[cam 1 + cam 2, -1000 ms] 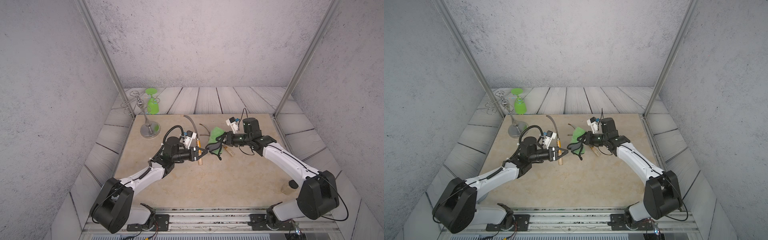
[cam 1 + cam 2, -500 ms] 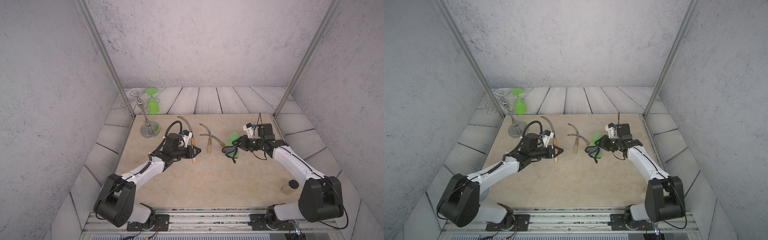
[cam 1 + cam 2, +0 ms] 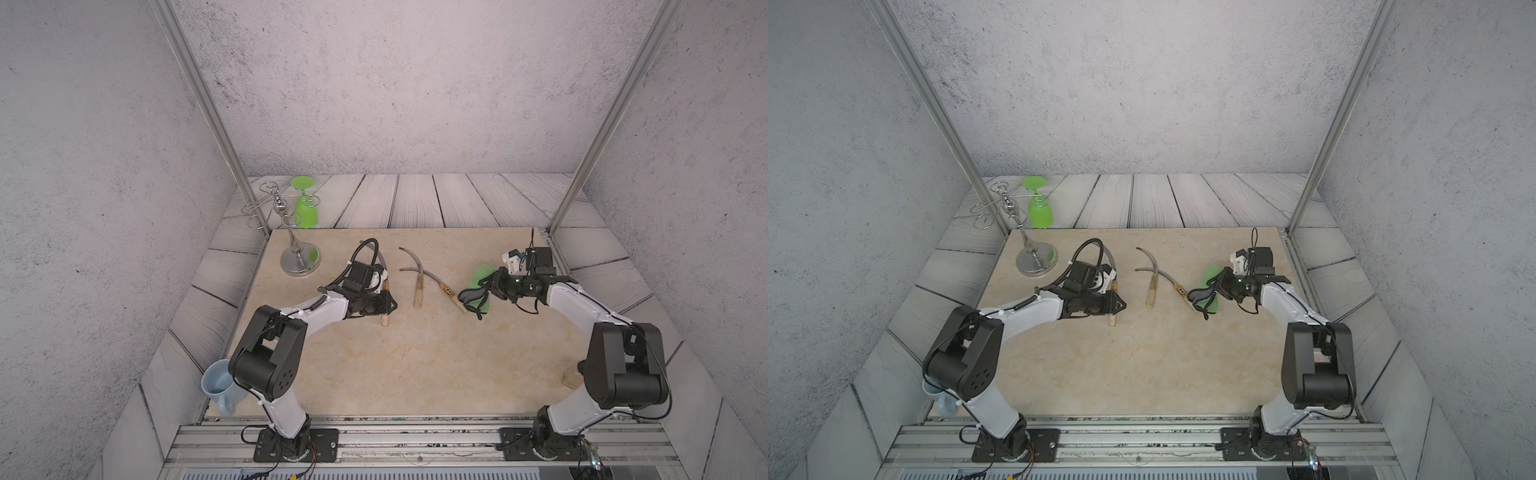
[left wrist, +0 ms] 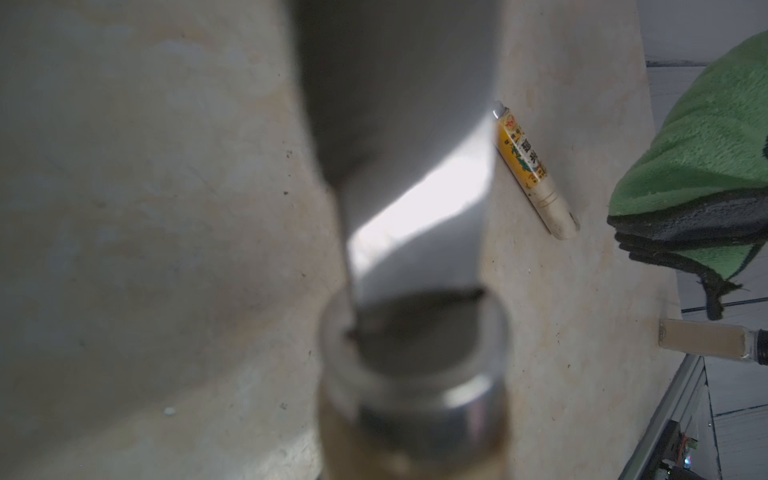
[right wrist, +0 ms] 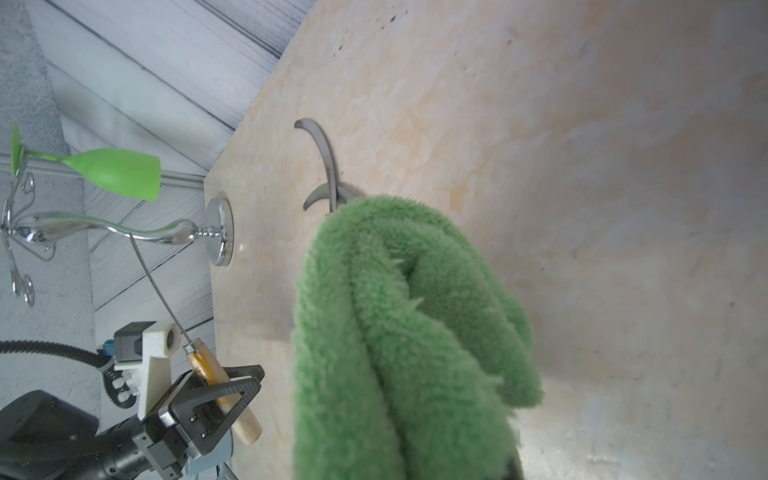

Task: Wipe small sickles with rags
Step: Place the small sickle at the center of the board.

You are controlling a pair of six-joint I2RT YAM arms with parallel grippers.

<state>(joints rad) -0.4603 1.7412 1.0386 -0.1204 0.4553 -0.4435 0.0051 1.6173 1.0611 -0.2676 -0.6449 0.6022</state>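
The sickle is hanging above the flat mat, beside the crossed sickles, and would fall if I opened now. My left gripper should keep holding it, move about 7 cm outward and lower about 4 cm first, then let go.
My left gripper (image 3: pixel 384 305) is shut on the handle of a small sickle (image 3: pixel 385 319); its blade (image 4: pixel 399 166) fills the left wrist view, blurred. The right wrist view shows that grip from the side, with the left gripper (image 5: pixel 226 388) clamped on the orange-banded handle. Two more small sickles lie crossed at the middle of the mat, a plain-handled one (image 3: pixel 417 291) and a labelled one (image 3: pixel 449 291). To their right, my right gripper (image 3: pixel 488 286) is shut on the green rag (image 3: pixel 482 282), whose black strap dangles. The rag (image 5: pixel 407 332) covers the right jaws.
A chrome glass stand (image 3: pixel 300 259) holds an upside-down green glass (image 3: pixel 305 208) at the mat's back left corner. A pale blue mug (image 3: pixel 218 384) sits on the mat at the front left. A small clear bottle with a black cap (image 3: pixel 571 378) stands by the right arm's base.
The two arms have drawn apart. The right gripper carried the rag off the held sickle and away to the right, and the left gripper pulled its sickle back to the left.
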